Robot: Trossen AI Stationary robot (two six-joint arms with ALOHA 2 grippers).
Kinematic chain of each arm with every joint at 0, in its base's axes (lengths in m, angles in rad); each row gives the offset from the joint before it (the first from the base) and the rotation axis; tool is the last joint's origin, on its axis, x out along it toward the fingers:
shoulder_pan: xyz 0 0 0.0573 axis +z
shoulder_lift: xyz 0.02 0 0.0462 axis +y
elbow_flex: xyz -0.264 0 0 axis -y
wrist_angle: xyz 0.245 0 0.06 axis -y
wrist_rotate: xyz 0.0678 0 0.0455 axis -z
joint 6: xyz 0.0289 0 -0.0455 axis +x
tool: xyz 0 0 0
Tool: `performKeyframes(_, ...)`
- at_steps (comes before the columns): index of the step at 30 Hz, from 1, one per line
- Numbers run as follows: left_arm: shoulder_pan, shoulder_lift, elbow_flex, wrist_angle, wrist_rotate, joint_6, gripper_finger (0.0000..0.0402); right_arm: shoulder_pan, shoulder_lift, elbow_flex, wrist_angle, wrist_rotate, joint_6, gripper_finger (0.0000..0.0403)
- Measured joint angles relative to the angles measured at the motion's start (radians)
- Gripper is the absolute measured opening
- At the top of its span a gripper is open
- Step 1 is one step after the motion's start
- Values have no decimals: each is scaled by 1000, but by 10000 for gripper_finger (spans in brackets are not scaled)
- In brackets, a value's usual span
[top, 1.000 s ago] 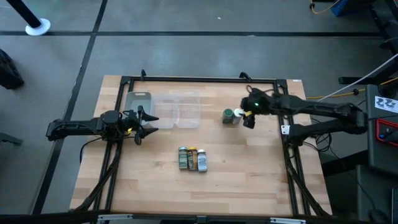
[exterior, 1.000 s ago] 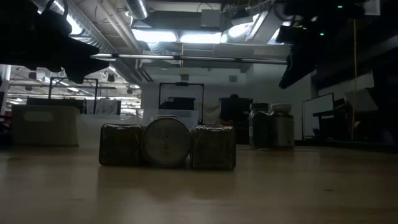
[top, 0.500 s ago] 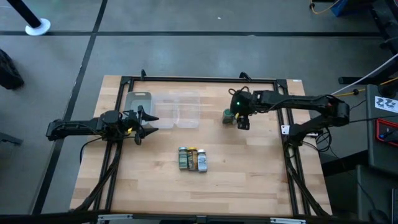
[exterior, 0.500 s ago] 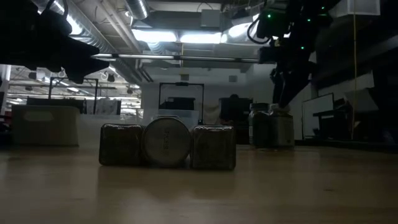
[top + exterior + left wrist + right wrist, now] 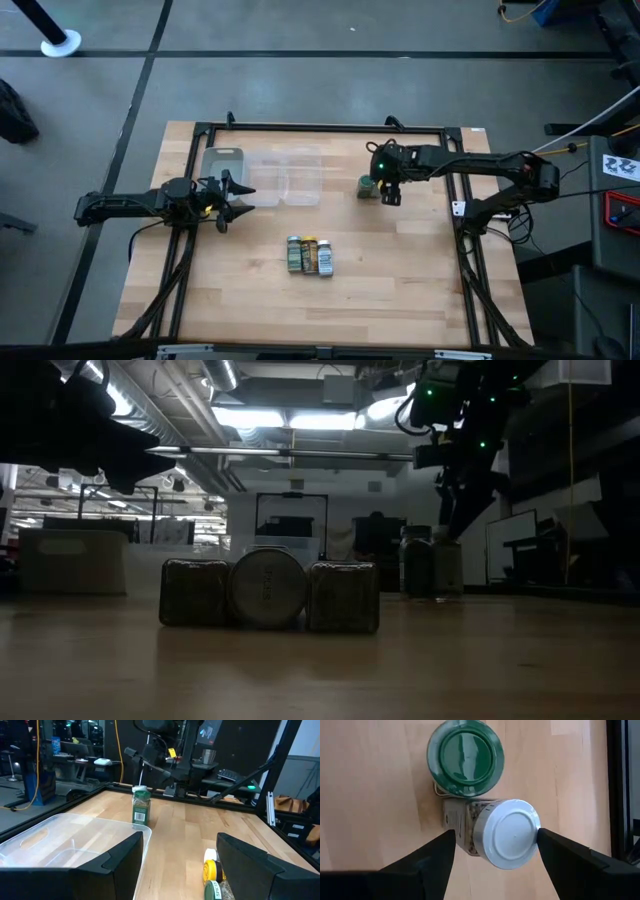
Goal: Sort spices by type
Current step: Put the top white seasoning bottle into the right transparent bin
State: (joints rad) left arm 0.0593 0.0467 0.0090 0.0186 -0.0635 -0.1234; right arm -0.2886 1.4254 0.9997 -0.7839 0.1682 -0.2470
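Observation:
My right gripper is about to grab the white-lidded jar by its lid (image 5: 514, 840), to sort the spices into the clear containers.
Two spice jars are near the table's far right, the green-lidded one upright on its base and the white-lidded one tipped. One is green-lidded (image 5: 367, 184) (image 5: 465, 757), the other white-lidded (image 5: 507, 840), and they stand side by side. My right gripper (image 5: 388, 193) (image 5: 496, 832) hangs open over the white-lidded jar, one finger on each side of its lid. Three more jars (image 5: 310, 255) lie side by side on the table's middle, one of them with a yellow lid (image 5: 212, 870). My left gripper (image 5: 235, 195) waits open at the table's left. My right gripper comes from above, pointing down, and straddles the white-lidded jar's lid (image 5: 520, 827). One fingertip (image 5: 545, 837) stands right at the lid's rim; I cannot tell whether it touches. The jar stands tipped on the table.
Clear plastic containers (image 5: 265, 175) sit at the table's far left, beside my left gripper, and show in the left wrist view (image 5: 75, 840). A black metal frame (image 5: 320, 128) runs round the table. Bare wood lies between the two jar groups and along the near edge.
My right gripper has moved toward the table's left and come down over the two jars, ending with its fingers around the white-lidded one. The white-lidded jar has shifted a little; the other jars have stayed where they were.

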Motion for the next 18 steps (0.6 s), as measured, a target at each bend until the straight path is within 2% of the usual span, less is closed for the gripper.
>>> performKeyframes(9,0,0,0,0,0,0,237,0,2,69,-37,-56,3,280)
performKeyframes(18,0,0,0,0,0,0,237,-2,8,80,-73,-61,3,280)
